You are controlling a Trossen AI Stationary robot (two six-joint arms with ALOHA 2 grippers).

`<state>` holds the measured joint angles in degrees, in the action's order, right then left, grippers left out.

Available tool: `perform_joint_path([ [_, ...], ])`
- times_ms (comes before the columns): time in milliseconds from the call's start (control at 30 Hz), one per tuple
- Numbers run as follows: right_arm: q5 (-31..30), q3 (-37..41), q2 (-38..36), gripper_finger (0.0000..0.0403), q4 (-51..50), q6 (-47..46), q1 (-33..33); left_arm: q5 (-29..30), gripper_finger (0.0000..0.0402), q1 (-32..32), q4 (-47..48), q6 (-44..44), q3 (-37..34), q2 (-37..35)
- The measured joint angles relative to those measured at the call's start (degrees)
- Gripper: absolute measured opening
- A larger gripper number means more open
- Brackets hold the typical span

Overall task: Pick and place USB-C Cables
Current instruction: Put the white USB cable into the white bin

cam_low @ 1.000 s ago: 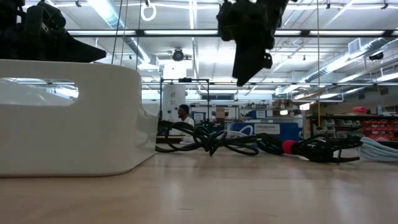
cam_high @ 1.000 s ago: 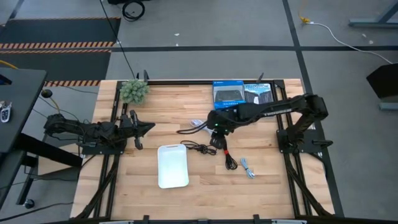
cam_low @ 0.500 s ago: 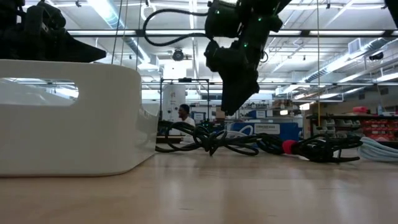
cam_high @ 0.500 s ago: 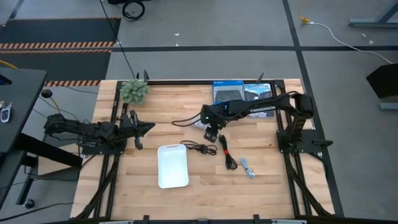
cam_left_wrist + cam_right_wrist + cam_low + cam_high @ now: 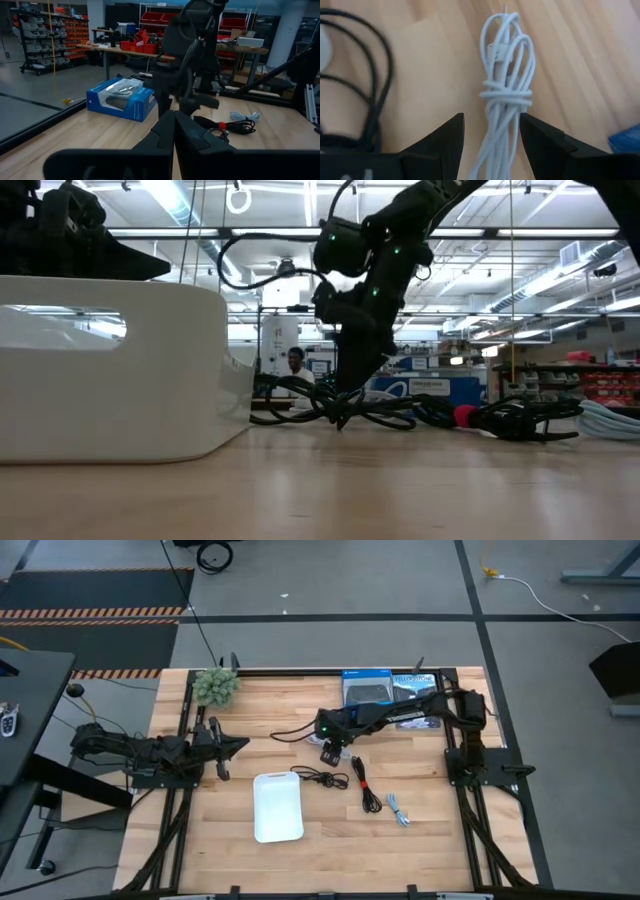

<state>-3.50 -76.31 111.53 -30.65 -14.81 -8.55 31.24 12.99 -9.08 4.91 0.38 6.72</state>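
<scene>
My fingers stop above the white cable bundle, so closing now would miss the bundle. My right gripper lowers first, then closes on the bundle.
My right gripper reaches in from the table's right and is low over the table's middle, open. In the right wrist view its fingers stand on either side of the white USB-C cable, a tied bundle lying flat on the wood. The black cable lies just near of it, by the tray. The black cable with the red band and the pale blue-grey cable lie farther right. My left gripper waits shut at the left side.
The white tray sits near the table's middle, left of the cables. A blue box and a pale blue-grey Yellowstone package lie at the far edge, and a small green plant stands at the far left corner.
My right gripper has moved toward the table's left and come down from well above the cables to just over the table, ending astride the white cable. The cables and tray have stayed put.
</scene>
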Motion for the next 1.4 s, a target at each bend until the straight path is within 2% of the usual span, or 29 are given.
perform_joint_path([
  [133,-1.49,0.04,1.31,0.0198,-0.03,-0.52,-0.46,0.0,0.0011,0.0,-0.02,0.0,0.0,0.0],
  [400,0.05,0.37,2.95,0.0189,-0.07,-0.2,-1.88,0.0,0.0011,0.0,-0.08,0.0,-0.01,0.01],
  [833,0.46,0.37,3.77,0.0086,0.23,0.45,-1.71,-0.02,0.0011,0.0,-0.04,-0.02,0.0,0.0],
  [967,0.64,0.37,3.75,0.0066,0.14,0.87,-1.71,0.0,0.0011,0.0,-0.04,0.0,-0.02,0.0],
  [1167,2.76,-1.38,3.75,0.006,-3.18,1.0,-1.64,-0.02,0.0011,0.0,-0.04,-0.04,0.0,0.0],
  [1400,2.23,-7.58,3.75,0.0059,-8.07,2.97,-1.61,-0.01,0.0011,-0.01,-0.06,0.0,-0.01,0.0],
])
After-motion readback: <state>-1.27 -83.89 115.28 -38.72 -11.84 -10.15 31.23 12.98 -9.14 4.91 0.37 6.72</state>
